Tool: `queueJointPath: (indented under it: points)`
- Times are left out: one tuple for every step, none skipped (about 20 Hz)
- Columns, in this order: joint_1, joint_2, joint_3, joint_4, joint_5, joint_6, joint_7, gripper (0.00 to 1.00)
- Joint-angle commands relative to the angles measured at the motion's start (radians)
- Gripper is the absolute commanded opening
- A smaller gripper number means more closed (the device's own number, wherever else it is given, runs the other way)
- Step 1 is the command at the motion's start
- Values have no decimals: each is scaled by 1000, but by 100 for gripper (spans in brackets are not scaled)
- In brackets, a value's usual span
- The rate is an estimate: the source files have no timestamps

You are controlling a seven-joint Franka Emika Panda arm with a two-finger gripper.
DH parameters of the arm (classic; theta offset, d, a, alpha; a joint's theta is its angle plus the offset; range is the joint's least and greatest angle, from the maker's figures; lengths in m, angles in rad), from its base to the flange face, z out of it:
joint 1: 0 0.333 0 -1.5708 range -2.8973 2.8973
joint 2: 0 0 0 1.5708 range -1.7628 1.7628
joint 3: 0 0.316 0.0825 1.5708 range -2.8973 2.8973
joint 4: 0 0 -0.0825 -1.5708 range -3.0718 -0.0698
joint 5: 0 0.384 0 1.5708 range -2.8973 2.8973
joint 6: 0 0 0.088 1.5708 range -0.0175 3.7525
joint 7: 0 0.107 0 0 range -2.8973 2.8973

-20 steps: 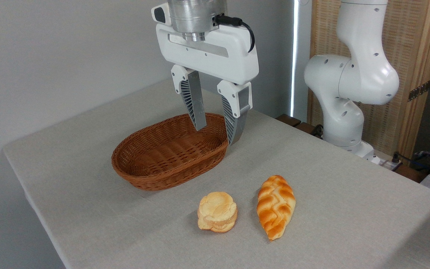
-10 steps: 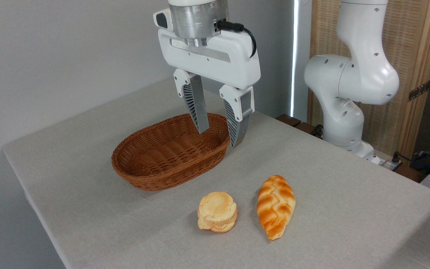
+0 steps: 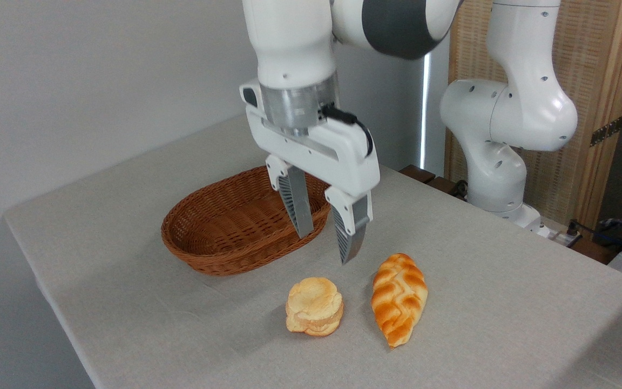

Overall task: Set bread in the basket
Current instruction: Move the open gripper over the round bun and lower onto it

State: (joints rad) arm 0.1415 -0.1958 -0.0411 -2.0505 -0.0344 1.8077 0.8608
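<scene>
I will grab the bread [image 3: 314,306] by its rounded sides with my gripper to put it into the basket [image 3: 235,229].
The bread [image 3: 314,306], a small round pale golden layered bun, lies on the table near the front. Behind it and to the left sits the brown woven wicker basket [image 3: 235,229], oval and with nothing in it. My gripper [image 3: 325,248] hangs open above the table just in front of the basket's right end, its fingertips a short way above and behind the bun. Nothing is between the fingers.
A longer orange-brown braided loaf [image 3: 399,297] lies just right of the bun. The grey cloth-covered table [image 3: 127,302] ends at the left and front. The arm's white base [image 3: 497,162] stands at the back right, before a wooden screen.
The gripper has come down and forward, from over the basket's right end towards the bun, staying open. The arm's upper links have entered the picture. Bun, loaf and basket have not moved.
</scene>
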Motion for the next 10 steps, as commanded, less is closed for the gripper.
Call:
queueJointPath:
  points:
    - [3, -8, 4, -95, 1, 106, 21, 100]
    - [3, -7, 4, -120, 1, 146, 21, 100]
    - [3, -7, 4, -149, 1, 188, 21, 100]
    - [3, -5, 4, -172, 1, 228, 23, 100]
    - [3, -4, 4, -190, 1, 267, 23, 100]
    - [3, 2, 4, -206, 1, 298, 21, 100]
    - [3, 12, 4, -212, 1, 315, 21, 100]
    - [3, 27, 4, -212, 1, 318, 21, 100]
    - [3, 38, 3, -212, 1, 325, 21, 100]
    - [1, 44, 3, -212, 1, 332, 21, 100]
